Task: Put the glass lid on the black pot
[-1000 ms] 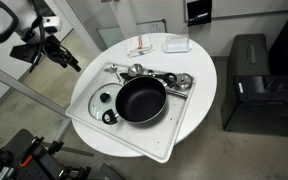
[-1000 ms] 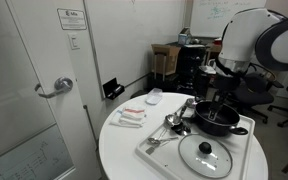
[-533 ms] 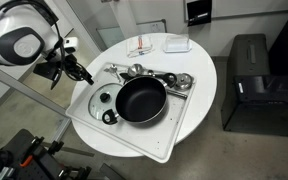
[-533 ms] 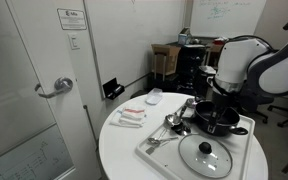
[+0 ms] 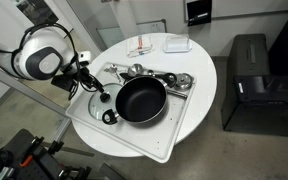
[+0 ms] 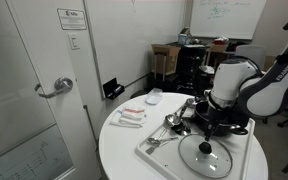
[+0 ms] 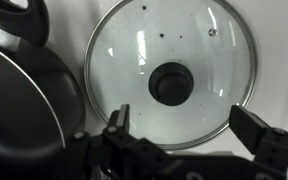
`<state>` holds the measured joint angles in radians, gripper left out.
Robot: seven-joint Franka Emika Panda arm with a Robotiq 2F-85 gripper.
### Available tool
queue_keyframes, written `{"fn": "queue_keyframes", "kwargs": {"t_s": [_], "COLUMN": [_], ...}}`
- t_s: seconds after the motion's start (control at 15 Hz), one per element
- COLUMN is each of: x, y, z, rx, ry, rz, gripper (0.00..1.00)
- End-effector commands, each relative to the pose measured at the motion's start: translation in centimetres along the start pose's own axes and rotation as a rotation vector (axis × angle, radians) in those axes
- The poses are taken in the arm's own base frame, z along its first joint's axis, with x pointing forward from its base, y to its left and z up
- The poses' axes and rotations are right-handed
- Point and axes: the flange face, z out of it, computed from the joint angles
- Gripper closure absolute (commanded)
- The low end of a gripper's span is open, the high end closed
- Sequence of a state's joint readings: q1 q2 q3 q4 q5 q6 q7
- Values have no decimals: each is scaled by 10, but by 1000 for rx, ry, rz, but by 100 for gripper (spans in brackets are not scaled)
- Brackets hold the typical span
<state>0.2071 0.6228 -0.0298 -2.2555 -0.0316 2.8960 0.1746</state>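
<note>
The gripper will next set the glass lid flat on the black pot, so it will grab the lid by its black centre knob.
The glass lid lies flat on the white tray, next to the black pot. In the wrist view the lid fills the middle, its black knob in the centre, and the pot is at the left edge. My gripper is open and empty, hovering over the lid with both fingers over the glass. The gripper shows above the lid in both exterior views. The arm partly hides the pot behind the lid.
The white tray sits on a round white table. Shiny metal utensils lie along the tray's far edge. White items lie at the back of the table. A black cabinet stands beside it.
The arm has come down over the lid. The lid and pot have not moved.
</note>
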Motion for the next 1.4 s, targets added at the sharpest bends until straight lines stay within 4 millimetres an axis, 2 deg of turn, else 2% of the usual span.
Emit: {"fn": "queue_keyframes", "kwargs": {"t_s": [0.0, 0.4, 0.73, 0.8, 0.87, 1.0, 1.27, 1.33], "x": [8, 5, 7, 7, 8, 10, 12, 13], "y": [-5, -10, -11, -12, -12, -12, -14, -14], "z": [25, 57, 73, 74, 75, 76, 76, 75], "rx": [-17, -45, -54, -53, -53, -50, -45, -43], "ry": [30, 24, 14, 14, 14, 15, 18, 17], "rz": [-7, -34, -40, -40, -40, -39, -39, -38], "gripper": [0, 0, 0, 25, 28, 40, 72, 75]}}
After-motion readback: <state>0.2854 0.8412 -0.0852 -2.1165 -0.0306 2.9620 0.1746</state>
